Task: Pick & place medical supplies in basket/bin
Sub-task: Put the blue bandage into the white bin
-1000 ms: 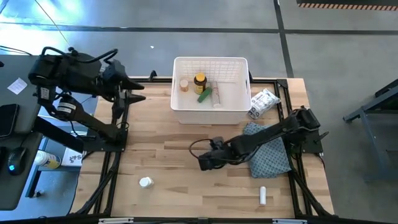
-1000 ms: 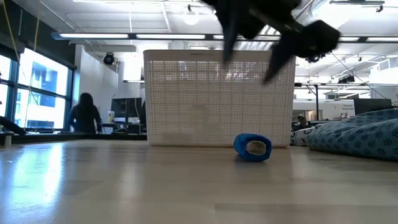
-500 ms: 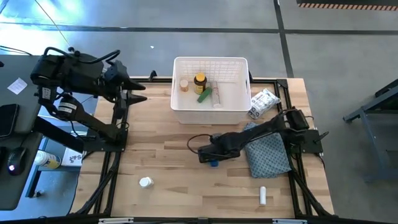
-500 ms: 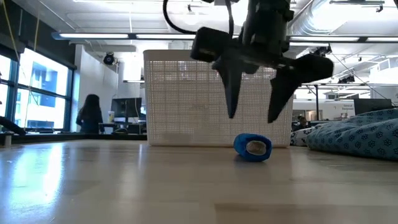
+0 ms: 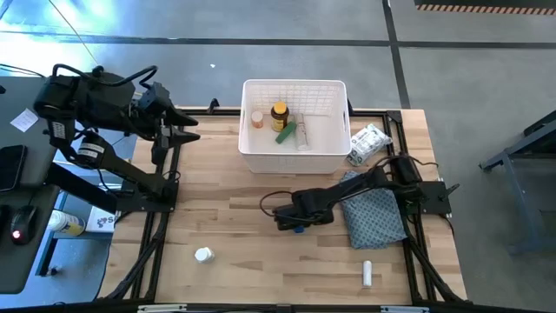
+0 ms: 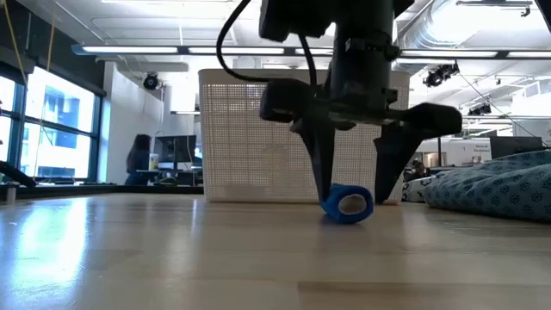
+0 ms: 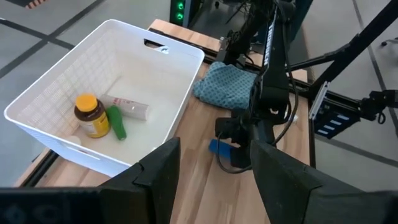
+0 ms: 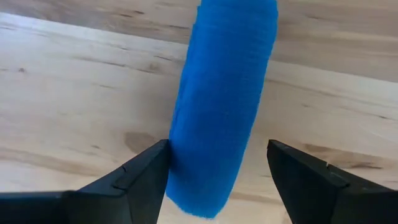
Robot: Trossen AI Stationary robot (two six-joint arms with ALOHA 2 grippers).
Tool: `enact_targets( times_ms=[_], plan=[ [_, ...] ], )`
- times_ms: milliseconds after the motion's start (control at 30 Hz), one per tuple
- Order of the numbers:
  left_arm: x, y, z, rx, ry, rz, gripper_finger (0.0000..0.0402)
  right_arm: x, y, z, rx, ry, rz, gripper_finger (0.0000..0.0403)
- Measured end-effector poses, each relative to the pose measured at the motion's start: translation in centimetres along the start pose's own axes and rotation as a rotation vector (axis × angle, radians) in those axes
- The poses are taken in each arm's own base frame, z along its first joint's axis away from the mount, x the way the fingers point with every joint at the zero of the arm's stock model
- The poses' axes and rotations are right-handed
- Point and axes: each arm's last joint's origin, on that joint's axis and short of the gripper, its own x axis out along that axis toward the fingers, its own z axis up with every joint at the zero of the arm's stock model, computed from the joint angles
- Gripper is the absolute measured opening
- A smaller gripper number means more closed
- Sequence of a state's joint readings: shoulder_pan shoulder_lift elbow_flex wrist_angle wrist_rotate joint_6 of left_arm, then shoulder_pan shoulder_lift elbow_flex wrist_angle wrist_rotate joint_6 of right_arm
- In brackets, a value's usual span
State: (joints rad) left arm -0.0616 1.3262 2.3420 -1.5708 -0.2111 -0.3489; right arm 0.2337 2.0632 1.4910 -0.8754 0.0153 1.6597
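Note:
I should close my right gripper on the roll now. The blue roll's lower end (image 5: 299,229) (image 8: 208,165) is between the gripper's fingers, so I would hold the roll if I closed now.
A blue roll (image 6: 349,205) lies on its side on the table, in front of the white lattice bin (image 5: 294,158). My right gripper (image 6: 351,200) is open and points down over the roll, one finger on each side of it, as the right wrist view also shows (image 8: 217,146). The bin holds an amber bottle (image 5: 279,116), a green piece (image 5: 285,133), a white tube (image 5: 301,135) and a small white bottle (image 5: 257,118). My left gripper (image 5: 193,130) is open and waits high over the table's left end. My right gripper comes at the blue roll from above, fingers across it. One fingertip (image 8: 163,149) stands right at the roll's side (image 8: 177,149); I cannot tell whether it touches. The other fingertip (image 8: 273,149) stands apart from it. The roll rests on the table.
A crinkly white packet (image 5: 367,143) lies right of the bin, and a blue-grey patterned cloth (image 5: 375,213) lies under the right arm. A white pill bottle (image 5: 203,255) and a white tube (image 5: 367,273) lie near the table's near edge. A person stands in the room behind.
My right gripper has come down from above the blue roll until its open fingers stand on either side of it near the table top. The roll has stayed where it was.

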Motion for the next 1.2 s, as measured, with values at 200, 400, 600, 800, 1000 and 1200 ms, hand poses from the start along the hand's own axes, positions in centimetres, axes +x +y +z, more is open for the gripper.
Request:
enact_targets(
  times_ms=[200,400,600,800,1000,1200],
  plan=[
    [0.0,0.0,0.0,-0.001,0.005,-0.014,0.0226,0.4,0.3,0.0,-0.021,-0.020,0.020,0.0259],
    [0.0,0.0,0.0,-0.001,0.005,-0.013,0.0226,0.4,0.3,0.2,-0.026,-0.038,0.021,0.0254],
    [0.0,0.0,0.0,-0.008,0.005,-0.013,0.0227,0.4,0.3,0.2,-0.026,-0.047,0.021,0.0206],
    [0.0,0.0,0.0,-0.022,0.005,-0.013,0.0227,0.3,0.3,0.2,-0.039,-0.057,0.022,0.0153],
    [0.0,0.0,0.0,-0.027,0.006,-0.014,0.0227,0.3,0.3,0.2,-0.046,-0.059,0.023,0.0127],
    [0.0,-0.1,0.0,-0.033,0.009,-0.022,0.0227,-1.7,0.8,0.1,-0.086,-0.031,0.135,0.0125]
  ],
)
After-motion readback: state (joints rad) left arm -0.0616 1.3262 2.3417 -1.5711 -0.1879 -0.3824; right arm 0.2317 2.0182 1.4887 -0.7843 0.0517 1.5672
